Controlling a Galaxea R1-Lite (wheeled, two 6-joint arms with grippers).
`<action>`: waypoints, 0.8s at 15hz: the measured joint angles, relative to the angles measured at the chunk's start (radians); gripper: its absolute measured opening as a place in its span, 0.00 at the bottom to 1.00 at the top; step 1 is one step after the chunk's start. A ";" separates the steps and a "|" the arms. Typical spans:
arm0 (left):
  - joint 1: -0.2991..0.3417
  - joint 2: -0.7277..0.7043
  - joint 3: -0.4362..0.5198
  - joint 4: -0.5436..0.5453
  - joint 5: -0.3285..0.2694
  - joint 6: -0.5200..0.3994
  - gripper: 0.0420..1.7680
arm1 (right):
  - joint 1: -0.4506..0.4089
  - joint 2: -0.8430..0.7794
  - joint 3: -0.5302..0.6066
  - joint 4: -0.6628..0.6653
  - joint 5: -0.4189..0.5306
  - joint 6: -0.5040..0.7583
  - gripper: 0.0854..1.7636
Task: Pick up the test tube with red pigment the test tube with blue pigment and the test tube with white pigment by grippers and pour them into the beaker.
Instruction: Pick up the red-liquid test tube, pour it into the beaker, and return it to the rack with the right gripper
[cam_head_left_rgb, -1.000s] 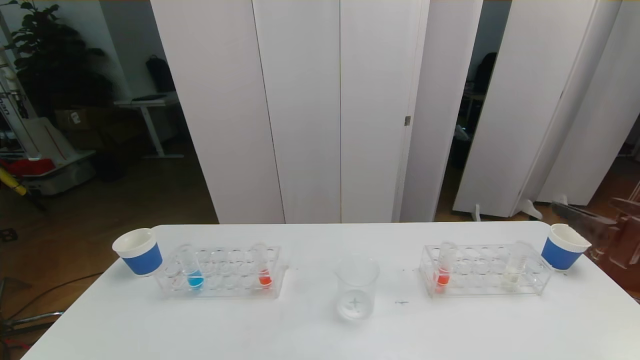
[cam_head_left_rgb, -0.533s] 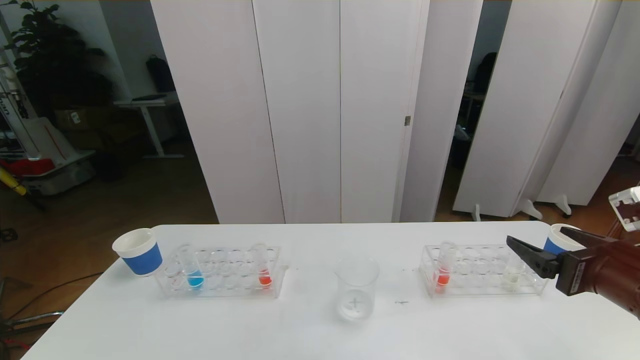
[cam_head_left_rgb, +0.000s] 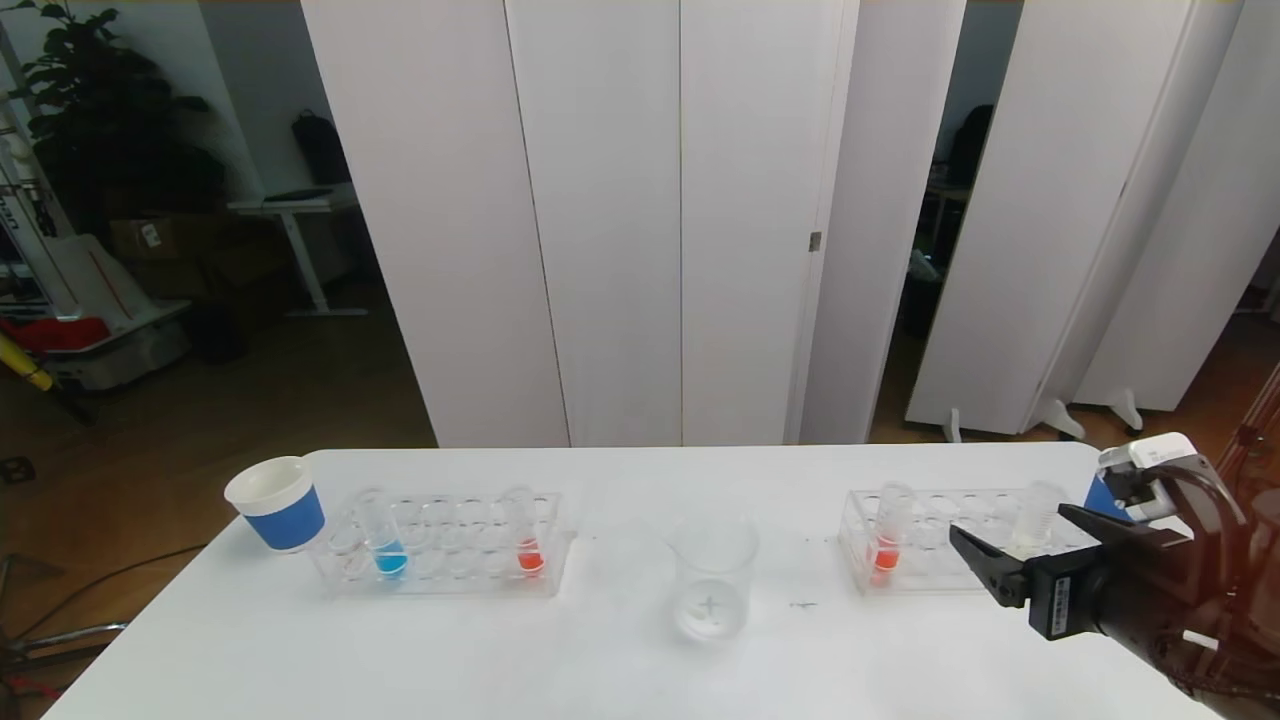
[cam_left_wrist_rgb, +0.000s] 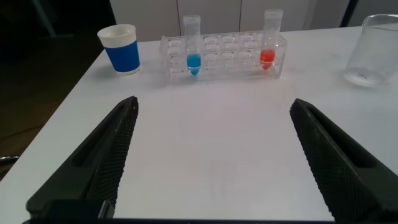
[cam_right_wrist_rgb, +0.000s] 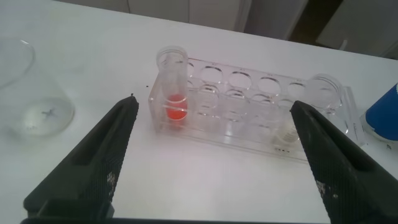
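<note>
The red tube's lower part is closed in by the clear rack, so next my right gripper should grab the tube to pick it up by its upper end, just under the rim (cam_head_left_rgb: 895, 502) (cam_right_wrist_rgb: 173, 70).
The clear beaker (cam_head_left_rgb: 711, 580) stands mid-table. To its left, a clear rack (cam_head_left_rgb: 445, 548) holds the test tube with blue pigment (cam_head_left_rgb: 385, 540) and a tube of red pigment (cam_head_left_rgb: 527, 540). A second rack (cam_head_left_rgb: 935, 565) on the right holds another red tube (cam_head_left_rgb: 888, 540) and the test tube with white pigment (cam_head_left_rgb: 1035, 520). My right gripper (cam_head_left_rgb: 1010, 525) hovers open just in front of the right rack, nothing between its fingers; its wrist view shows the red tube (cam_right_wrist_rgb: 172, 93) and white tube (cam_right_wrist_rgb: 286, 127) ahead. My left gripper (cam_left_wrist_rgb: 212, 106) is open over bare table, short of the left rack (cam_left_wrist_rgb: 224, 56).
A blue-and-white paper cup (cam_head_left_rgb: 280, 503) sits at the table's far left beside the left rack. Another cup (cam_head_left_rgb: 1098, 495) at the far right is partly hidden by my right arm. White panels stand behind the table (cam_head_left_rgb: 620, 660).
My right arm has swung in from the right edge, moving left and nearer, and now sits in front of the right rack. The tubes, racks and beaker have not moved.
</note>
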 joint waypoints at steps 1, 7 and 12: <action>0.000 0.000 0.000 0.000 0.000 0.000 0.99 | 0.030 0.022 0.006 -0.017 -0.031 0.002 0.99; 0.000 0.000 0.000 0.000 0.000 0.000 0.99 | 0.124 0.175 0.009 -0.151 -0.129 0.060 0.99; 0.000 0.000 0.000 0.000 0.000 0.000 0.99 | 0.142 0.279 0.007 -0.247 -0.137 0.069 0.99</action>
